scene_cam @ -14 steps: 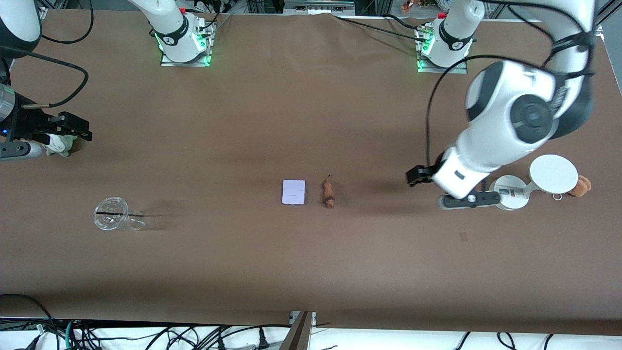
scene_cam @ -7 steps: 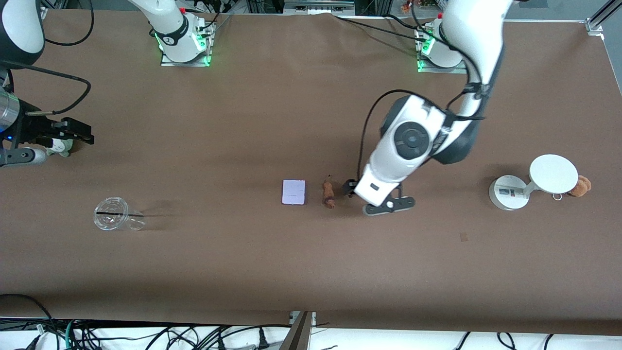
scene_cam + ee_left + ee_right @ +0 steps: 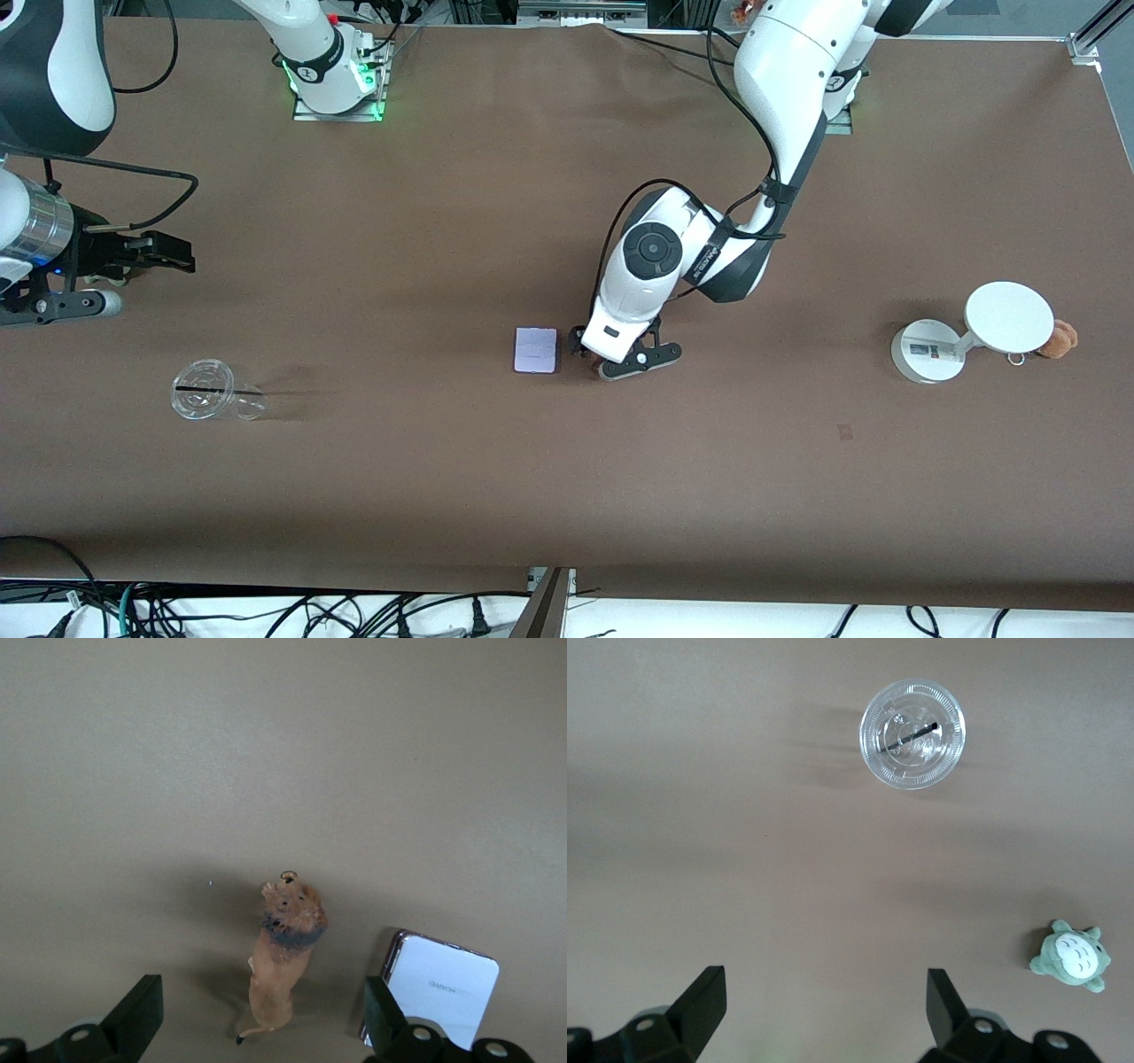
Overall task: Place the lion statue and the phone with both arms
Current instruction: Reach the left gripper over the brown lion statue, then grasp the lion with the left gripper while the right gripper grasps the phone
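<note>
The lion statue's head point(image 3: 291, 898) should stay free while I place the statue, so my left gripper should next grab it by its body behind the mane point(image 3: 282, 969).
The lion statue point(image 3: 283, 967) is orange-brown with a dark mane and lies on the brown table beside the phone point(image 3: 440, 986). The phone is a pale lavender slab with dark edges. My left gripper point(image 3: 259, 1026) is open and low over the lion, with one finger on each side of its tail end and neither touching it. In the front view my left gripper point(image 3: 592, 353) hides the lion, and the phone point(image 3: 536, 350) lies just beside it toward the right arm's end. My right gripper point(image 3: 173, 252) is open and empty above bare table at the right arm's end; the right wrist view point(image 3: 824, 1010) shows nothing between its fingers.
A clear plastic cup point(image 3: 209, 400) with a black straw lies near the right arm's end, also in the right wrist view point(image 3: 912, 734). A small green plush toy point(image 3: 1072, 957) lies near my right gripper. A white stand point(image 3: 927, 351) and a tan plush point(image 3: 1060, 338) are on the left arm's side of the table.
My left arm has swept from beside the white stand to the middle of the table and come down over the lion. My right gripper has come down slightly.
</note>
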Motion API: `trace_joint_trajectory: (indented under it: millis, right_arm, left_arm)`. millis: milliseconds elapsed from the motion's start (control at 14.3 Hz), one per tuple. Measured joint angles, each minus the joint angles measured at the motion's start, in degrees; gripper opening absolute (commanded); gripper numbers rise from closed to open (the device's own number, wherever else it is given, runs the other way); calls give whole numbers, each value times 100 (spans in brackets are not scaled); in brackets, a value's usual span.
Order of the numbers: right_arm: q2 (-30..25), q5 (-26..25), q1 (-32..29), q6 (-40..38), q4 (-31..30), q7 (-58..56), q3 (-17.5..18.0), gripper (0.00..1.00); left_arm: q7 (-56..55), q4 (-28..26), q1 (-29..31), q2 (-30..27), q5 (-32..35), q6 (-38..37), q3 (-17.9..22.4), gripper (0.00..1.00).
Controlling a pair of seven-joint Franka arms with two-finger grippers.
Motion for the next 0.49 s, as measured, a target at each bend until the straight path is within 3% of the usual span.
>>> trace_joint_trajectory:
  millis: [491]
  right_arm:
    - [111, 4, 38, -5, 0, 0, 27, 100]
  left_arm:
    - [-72, 2, -32, 364, 35, 498, 28, 100]
